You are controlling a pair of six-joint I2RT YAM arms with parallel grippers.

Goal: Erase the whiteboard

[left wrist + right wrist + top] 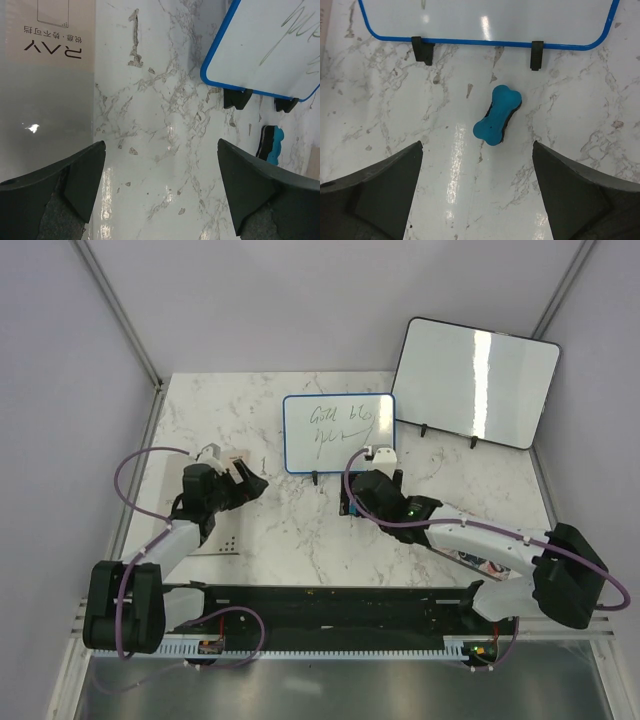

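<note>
I will next pick up the blue bone-shaped eraser with my right gripper by its narrow middle [356,504], which leaves the eraser's dark bottom free to erase the whiteboard [338,433].
The whiteboard [338,433], blue-framed with dark scribbles, stands on small black feet at the table's middle back. It also shows in the left wrist view [270,45] and the right wrist view [485,20]. A blue bone-shaped eraser [498,115] lies on the marble just in front of the board, and shows in the left wrist view [272,145] too. My right gripper [362,498] hovers over the eraser, open and empty [477,145]; the eraser lies ahead of the fingertips. My left gripper [248,480] is open and empty [161,145], left of the board.
A larger black-framed blank whiteboard [475,380] leans at the back right. A pale box printed "RAY" [47,50] lies left of my left gripper. Grey walls close in the marble table [300,540] on the left, back and right.
</note>
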